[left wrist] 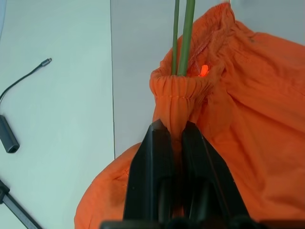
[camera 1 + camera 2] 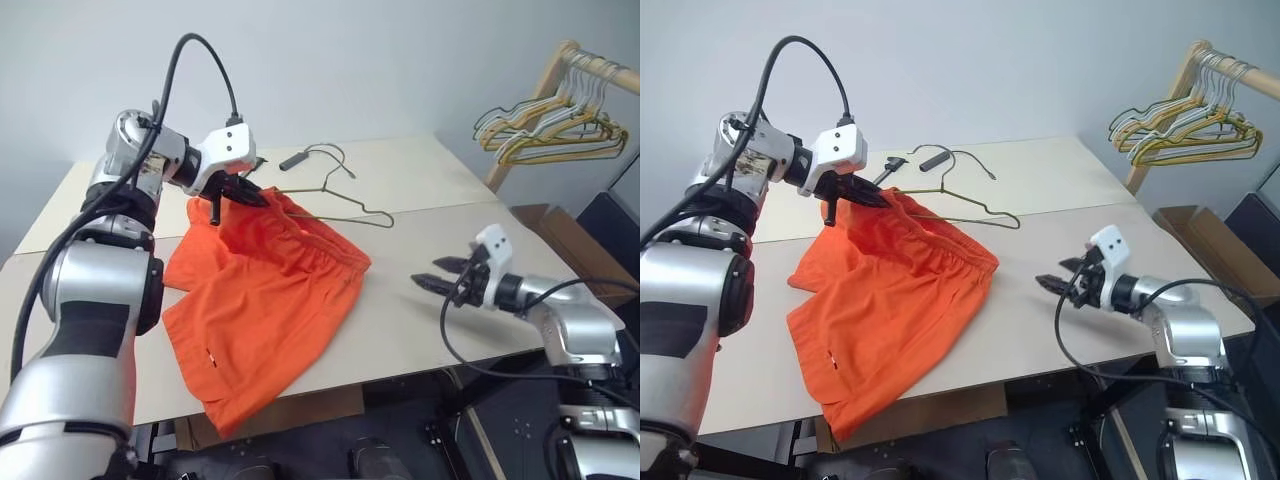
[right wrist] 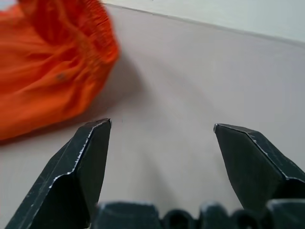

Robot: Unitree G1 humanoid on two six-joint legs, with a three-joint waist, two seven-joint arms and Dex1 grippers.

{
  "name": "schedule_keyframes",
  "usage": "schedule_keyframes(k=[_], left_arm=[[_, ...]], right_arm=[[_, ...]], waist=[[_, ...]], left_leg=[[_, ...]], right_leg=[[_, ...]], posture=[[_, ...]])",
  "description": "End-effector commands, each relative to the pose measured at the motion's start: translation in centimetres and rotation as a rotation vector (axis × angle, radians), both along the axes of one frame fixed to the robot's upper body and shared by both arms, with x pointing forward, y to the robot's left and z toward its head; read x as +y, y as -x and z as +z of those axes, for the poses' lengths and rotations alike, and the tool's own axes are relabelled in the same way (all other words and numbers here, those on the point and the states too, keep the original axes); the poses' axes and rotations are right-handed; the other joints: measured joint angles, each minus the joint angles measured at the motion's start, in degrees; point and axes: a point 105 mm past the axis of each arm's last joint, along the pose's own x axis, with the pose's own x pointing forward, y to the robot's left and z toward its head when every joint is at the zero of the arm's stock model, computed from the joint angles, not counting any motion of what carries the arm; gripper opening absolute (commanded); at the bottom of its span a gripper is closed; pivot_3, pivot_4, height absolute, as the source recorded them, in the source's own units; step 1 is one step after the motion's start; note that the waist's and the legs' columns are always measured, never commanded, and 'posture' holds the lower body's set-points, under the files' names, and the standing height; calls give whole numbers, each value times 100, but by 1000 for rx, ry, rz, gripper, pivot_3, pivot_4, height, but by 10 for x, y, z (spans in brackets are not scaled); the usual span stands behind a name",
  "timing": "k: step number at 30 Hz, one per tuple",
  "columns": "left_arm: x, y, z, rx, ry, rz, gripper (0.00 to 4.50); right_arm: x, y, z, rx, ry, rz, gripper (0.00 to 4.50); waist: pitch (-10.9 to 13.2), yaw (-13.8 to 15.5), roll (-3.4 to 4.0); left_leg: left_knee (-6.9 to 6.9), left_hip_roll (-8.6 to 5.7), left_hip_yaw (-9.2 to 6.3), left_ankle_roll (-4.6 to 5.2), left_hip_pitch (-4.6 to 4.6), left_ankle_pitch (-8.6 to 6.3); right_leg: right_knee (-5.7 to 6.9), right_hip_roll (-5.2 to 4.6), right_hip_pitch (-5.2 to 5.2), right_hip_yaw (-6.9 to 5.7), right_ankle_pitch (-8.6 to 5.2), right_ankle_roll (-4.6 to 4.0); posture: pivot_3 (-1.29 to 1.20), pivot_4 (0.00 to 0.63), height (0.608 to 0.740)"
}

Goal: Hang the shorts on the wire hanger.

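Note:
I need to grip the shorts [image 2: 265,300] next with my right gripper by the waistband's loose end [image 2: 360,265], which puffs up off the table while the shorts' legs lie flat.
The orange shorts [image 2: 265,300] lie spread on the table [image 2: 420,180], their waistband bunched and lifted at the far left corner. My left gripper [image 2: 245,193] is shut on that gathered waistband [image 1: 177,88]. The thin wire hanger [image 2: 362,207] is held up above the table, and two of its wires [image 1: 183,38] run into the pinched waistband opening. My right gripper [image 2: 432,275] hovers open low over the bare table to the right, apart from the shorts' edge [image 3: 47,57], with nothing between its fingers [image 3: 90,143].
A black cable with an adapter [image 2: 293,159] lies on the table's far side, close to the hanger's hook. A wooden rack with bunched hangers [image 2: 555,125] stands at the back right, beside a cardboard box [image 2: 570,240]. The shorts overhang the table's front edge [image 2: 400,370].

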Motion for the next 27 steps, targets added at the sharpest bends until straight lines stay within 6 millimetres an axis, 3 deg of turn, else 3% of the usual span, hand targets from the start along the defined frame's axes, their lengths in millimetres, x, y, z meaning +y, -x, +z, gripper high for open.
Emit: schedule_keyframes(k=[1, 6, 13, 16, 25, 27], left_arm=[[-5, -1, 26, -81, 36, -12, 0], [-4, -1, 27, -78, 56, -13, 0], [-4, -1, 29, -85, 59, -7, 0], [-4, -2, 28, -86, 62, -6, 0], [-3, -2, 26, -85, 70, -1, 0], [0, -1, 26, -82, 72, 0, 0]], right_arm=[[28, 0, 0, 47, -138, 25, 4010], [55, -7, -17, 88, -187, 13, 4010], [71, -25, -26, 105, -228, -23, 4010], [74, -30, -24, 107, -266, -21, 3468], [81, -34, -14, 115, -351, 7, 401], [82, -35, -13, 112, -341, 8, 58]], waist=[[0, -28, 0], [0, -27, 0], [0, -31, 0], [0, -43, 0], [0, -49, 0], [0, -50, 0]], left_leg=[[0, 0, 0, 0, 2, 0], [0, -1, -3, 0, -2, 0], [3, -2, -3, 0, -4, 0], [2, -1, -4, 0, -3, 0], [3, -1, -4, 0, -4, 0], [3, 0, -5, 0, -4, 0]], right_leg=[[3, 0, 1, 0, 0, 0], [8, -1, -2, -2, 0, 1], [22, -4, -2, -4, 0, 1], [23, -2, -3, -4, 0, 1], [30, -3, -3, -4, 0, 0], [30, -3, -3, -5, 0, 1]], posture=[[-114, 0, 740], [-117, 0, 740], [-118, 0, 740], [-116, 0, 740], [-111, 0, 740], [-111, 0, 740]])
